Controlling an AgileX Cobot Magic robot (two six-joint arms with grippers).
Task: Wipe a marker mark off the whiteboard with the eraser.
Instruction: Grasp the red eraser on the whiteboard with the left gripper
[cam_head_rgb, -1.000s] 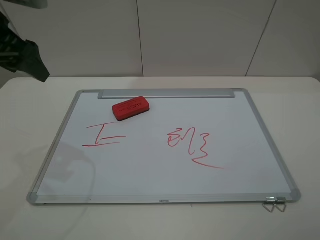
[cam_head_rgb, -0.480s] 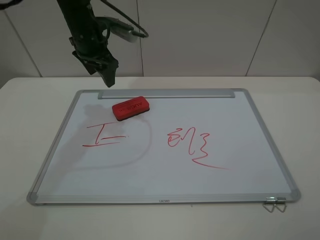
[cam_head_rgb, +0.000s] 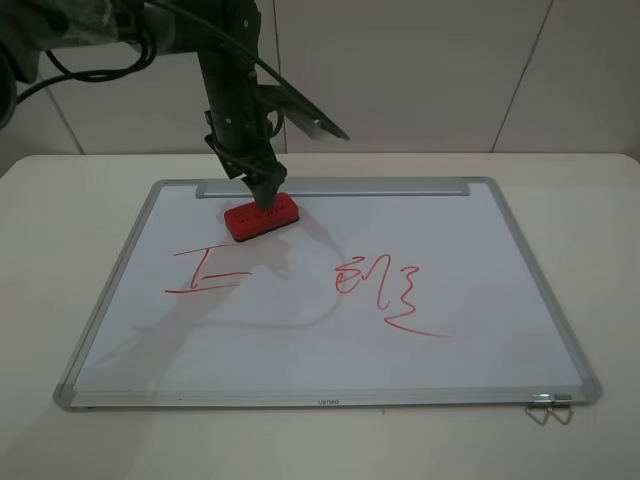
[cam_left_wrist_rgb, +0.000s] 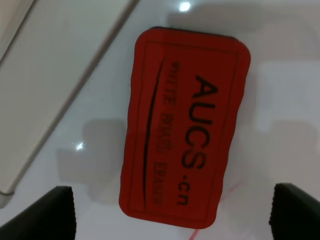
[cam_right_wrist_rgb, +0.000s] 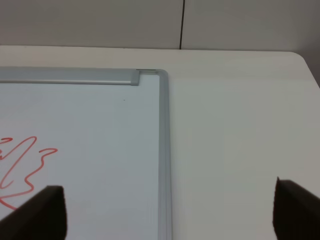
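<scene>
The robot needs to wipe the red marker mark (cam_head_rgb: 208, 272), so its left gripper should hold the red eraser (cam_head_rgb: 262, 217) by the eraser's long sides.
The red eraser (cam_head_rgb: 262, 217) lies flat on the whiteboard (cam_head_rgb: 330, 350) just in front of the silver tray bar (cam_head_rgb: 400, 187). My left gripper (cam_head_rgb: 268, 192) hangs directly over it, open, with the eraser (cam_left_wrist_rgb: 185, 125) filling the space between the dark fingertips (cam_left_wrist_rgb: 50, 212) in the left wrist view. The thin red marker mark (cam_head_rgb: 208, 272) sits on the board nearer the front, left of the eraser. My right gripper (cam_right_wrist_rgb: 165, 215) is open, facing the board's far right corner and is out of the exterior view.
A larger red squiggly scribble (cam_head_rgb: 385, 285) with a slanted tail marks the board's right half. A metal clip (cam_head_rgb: 548, 405) sticks out at the front right corner. The board lies on a white table (cam_head_rgb: 60, 200) against a pale wall.
My left arm has swung in from the upper left and come down over the eraser. The eraser and the marks have not moved.
</scene>
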